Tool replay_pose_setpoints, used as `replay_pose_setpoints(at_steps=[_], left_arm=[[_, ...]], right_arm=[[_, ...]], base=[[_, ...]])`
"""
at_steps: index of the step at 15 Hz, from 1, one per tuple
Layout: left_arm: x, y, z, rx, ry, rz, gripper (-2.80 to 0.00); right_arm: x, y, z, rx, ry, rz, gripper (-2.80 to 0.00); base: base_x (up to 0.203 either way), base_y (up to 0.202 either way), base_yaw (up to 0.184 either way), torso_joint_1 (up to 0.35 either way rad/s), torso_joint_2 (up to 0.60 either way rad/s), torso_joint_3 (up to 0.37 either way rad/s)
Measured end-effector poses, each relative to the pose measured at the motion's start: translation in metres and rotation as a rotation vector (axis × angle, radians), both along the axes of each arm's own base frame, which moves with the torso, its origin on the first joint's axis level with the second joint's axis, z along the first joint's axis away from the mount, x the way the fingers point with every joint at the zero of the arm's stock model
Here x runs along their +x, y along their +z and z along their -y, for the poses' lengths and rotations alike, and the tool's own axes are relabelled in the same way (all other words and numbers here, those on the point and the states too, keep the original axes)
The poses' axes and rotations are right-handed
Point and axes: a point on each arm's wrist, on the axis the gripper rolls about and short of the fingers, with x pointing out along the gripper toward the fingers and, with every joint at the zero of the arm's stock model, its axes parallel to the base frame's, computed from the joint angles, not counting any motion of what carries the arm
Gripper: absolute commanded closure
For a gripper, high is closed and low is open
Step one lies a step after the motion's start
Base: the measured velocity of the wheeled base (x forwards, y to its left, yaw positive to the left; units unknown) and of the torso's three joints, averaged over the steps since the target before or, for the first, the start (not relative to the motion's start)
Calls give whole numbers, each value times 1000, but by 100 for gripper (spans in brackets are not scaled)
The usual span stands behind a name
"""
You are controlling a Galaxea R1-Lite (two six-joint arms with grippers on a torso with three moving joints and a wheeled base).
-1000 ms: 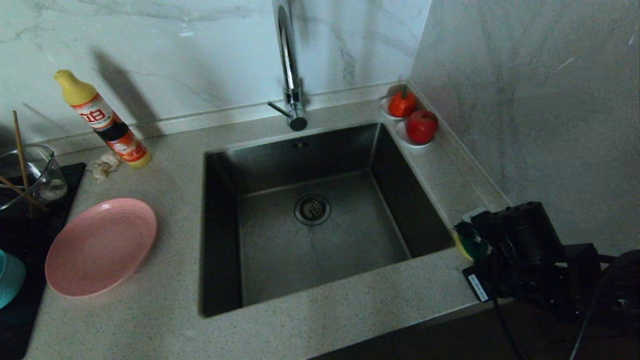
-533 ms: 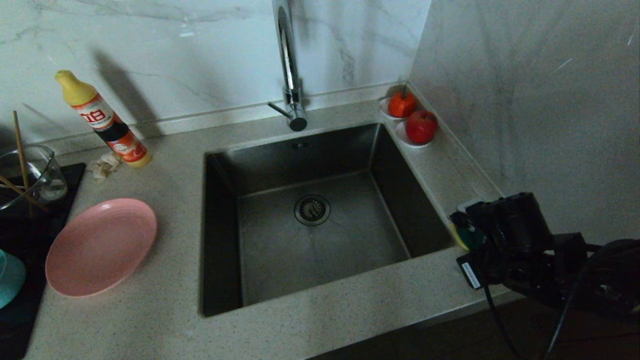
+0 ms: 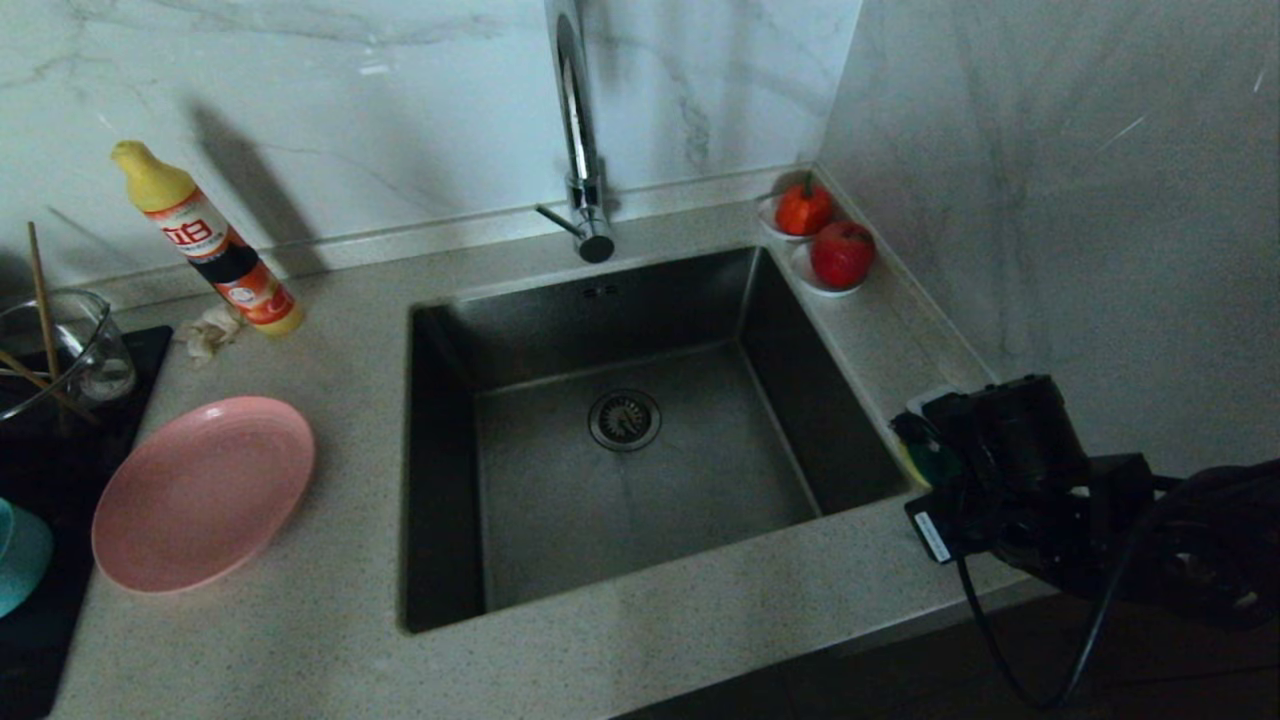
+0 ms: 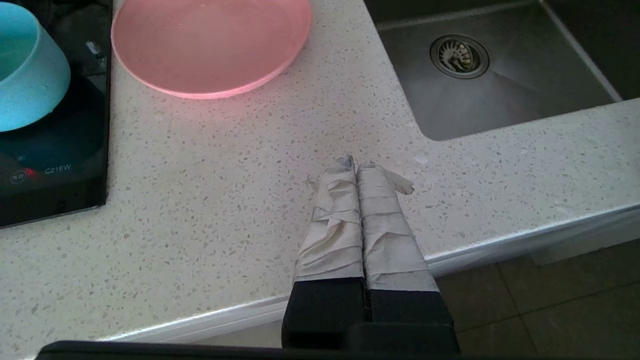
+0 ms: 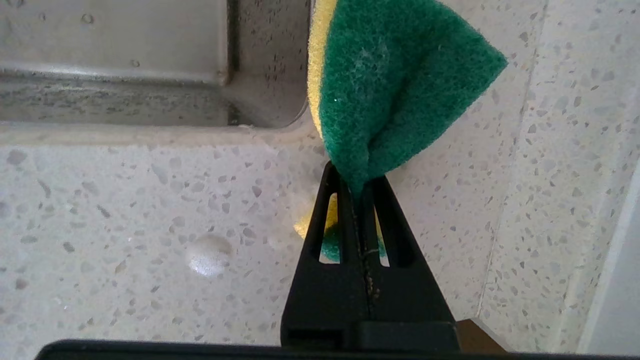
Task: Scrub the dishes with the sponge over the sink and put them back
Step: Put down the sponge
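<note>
The sponge's green side (image 3: 933, 463) (image 5: 396, 90) and pinched end are over the speckled counter, where it would rest, so it is now time to open my right gripper.
My right gripper (image 5: 356, 180) is shut on the sponge (image 5: 395, 85), pinching its green scouring face into a fold with the yellow foam behind. In the head view the sponge (image 3: 918, 455) hangs above the counter at the sink's (image 3: 700, 500) front right corner, in front of the right gripper (image 3: 940, 470). The pink plate (image 3: 200, 492) lies on the counter left of the sink. At the left edge the teal bowl (image 3: 20, 555) sits on a black cooktop. My left gripper (image 4: 353, 165) is shut and empty over the counter's front edge, near the plate (image 4: 210, 42) and bowl (image 4: 27, 67).
A tall faucet (image 3: 578, 130) stands behind the sink. A detergent bottle (image 3: 205, 240) leans at the back left, beside a glass jug with chopsticks (image 3: 60, 350). Two saucers with red fruit (image 3: 843, 253) sit in the back right corner. A wall runs close along the right.
My right gripper, still holding the sponge, has shifted a little back and left along the sink's right rim. Nothing else has moved.
</note>
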Motion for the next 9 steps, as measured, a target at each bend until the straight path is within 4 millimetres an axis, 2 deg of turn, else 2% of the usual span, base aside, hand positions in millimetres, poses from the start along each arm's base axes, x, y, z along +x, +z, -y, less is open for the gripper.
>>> replay_pose_setpoints(at_steps=[1, 2, 9], left_arm=[[0, 0, 0, 0, 0, 0, 0], [0, 0, 0, 0, 0, 0, 0], [0, 0, 0, 1, 0, 0, 0]], right_arm=[[0, -1, 0, -1, -1, -2, 0], [0, -1, 0, -3, 0, -3, -280], [4, 2, 12, -39, -12, -5, -280]], base=[[0, 0, 0, 0, 0, 0], [0, 0, 0, 0, 0, 0], [0, 0, 0, 0, 0, 0]])
